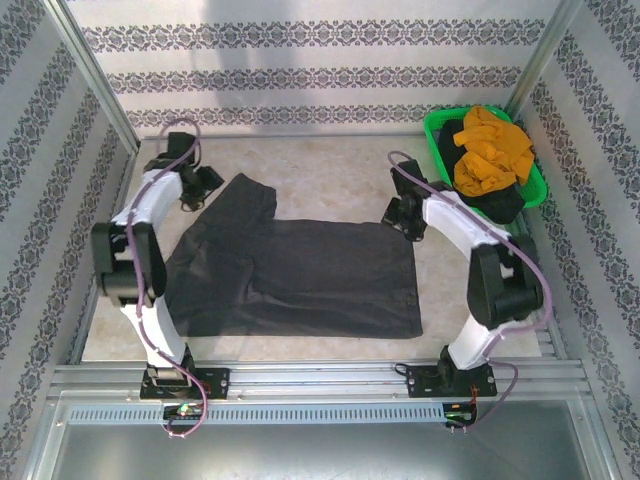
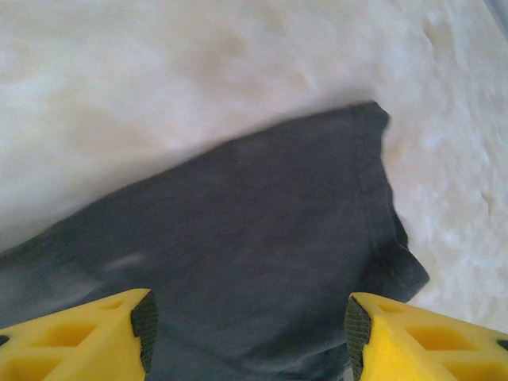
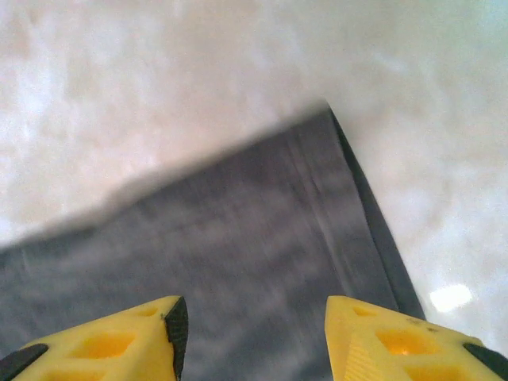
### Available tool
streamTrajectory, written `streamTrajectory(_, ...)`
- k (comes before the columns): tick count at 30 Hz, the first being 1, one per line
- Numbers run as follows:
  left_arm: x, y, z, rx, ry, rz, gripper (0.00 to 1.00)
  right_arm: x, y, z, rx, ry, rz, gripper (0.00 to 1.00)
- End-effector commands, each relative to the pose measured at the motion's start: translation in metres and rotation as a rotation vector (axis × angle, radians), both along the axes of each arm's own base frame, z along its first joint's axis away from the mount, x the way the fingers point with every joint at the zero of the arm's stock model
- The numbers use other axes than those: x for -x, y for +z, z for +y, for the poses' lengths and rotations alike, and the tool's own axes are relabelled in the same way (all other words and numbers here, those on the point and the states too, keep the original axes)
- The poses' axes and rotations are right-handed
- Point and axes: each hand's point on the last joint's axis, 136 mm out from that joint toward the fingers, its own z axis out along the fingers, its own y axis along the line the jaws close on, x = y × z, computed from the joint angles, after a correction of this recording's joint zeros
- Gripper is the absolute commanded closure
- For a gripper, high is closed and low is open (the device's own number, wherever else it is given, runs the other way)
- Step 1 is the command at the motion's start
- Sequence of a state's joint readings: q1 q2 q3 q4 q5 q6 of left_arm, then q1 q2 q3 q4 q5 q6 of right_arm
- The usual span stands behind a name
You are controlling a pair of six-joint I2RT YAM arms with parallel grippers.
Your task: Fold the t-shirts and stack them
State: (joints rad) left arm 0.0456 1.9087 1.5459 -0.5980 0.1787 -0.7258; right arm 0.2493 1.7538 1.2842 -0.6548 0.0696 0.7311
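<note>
My right gripper grips the charcoal-grey t-shirt [image 1: 300,270] at its far corner by its stitched edge [image 1: 408,231] next, to fold the t-shirt's far side inward.
A dark charcoal-grey t-shirt [image 1: 300,270] lies spread on the table, one sleeve reaching toward the far left. My left gripper [image 1: 200,185] hovers over that sleeve [image 2: 262,238], its yellow fingers [image 2: 95,337] wide apart and open with nothing between them. My right gripper [image 1: 405,215] hangs above the shirt's far right corner [image 3: 262,230], also open and empty. A mustard-orange t-shirt [image 1: 490,150] lies crumpled on top of a blackish t-shirt [image 1: 495,203] in the green basket.
The bright green plastic basket [image 1: 436,128] stands at the back right corner. Patterned walls close in the table on three sides. A metal rail [image 1: 320,380] runs along the near edge by the arm bases. Bare pale tabletop [image 1: 330,170] lies behind the shirt.
</note>
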Motion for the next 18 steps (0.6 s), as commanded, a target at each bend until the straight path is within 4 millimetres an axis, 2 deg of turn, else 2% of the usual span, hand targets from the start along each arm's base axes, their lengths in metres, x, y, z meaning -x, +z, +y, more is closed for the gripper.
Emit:
streamTrajectory(1,-0.044,0.019,-0.019,-0.023,-0.213,-0.143,0.36,-0.034,-0.008,-0.021,0.088,-0.032,-0.013,0.51)
streamTrajectory(3,-0.059,0.007,-0.019,-0.032,-0.247,-0.13,0.36,-0.039,-0.021,-0.029,0.088,-0.072,0.042,0.52)
streamTrajectory(8,-0.07,-0.019,-0.013,-0.026,-0.191,-0.084,0.35,-0.026,-0.047,-0.038,0.112,-0.116,0.181,0.52)
streamTrajectory(13,-0.082,-0.028,-0.01,-0.016,-0.121,-0.118,0.33,-0.023,-0.065,-0.035,0.067,-0.143,0.228,0.53)
streamTrajectory(15,-0.083,-0.034,-0.006,-0.032,-0.105,-0.098,0.31,-0.028,-0.07,-0.032,0.052,-0.13,0.238,0.62)
streamTrajectory(18,-0.092,-0.031,-0.006,-0.041,-0.117,-0.127,0.31,-0.035,-0.069,-0.032,0.052,-0.118,0.229,0.77)
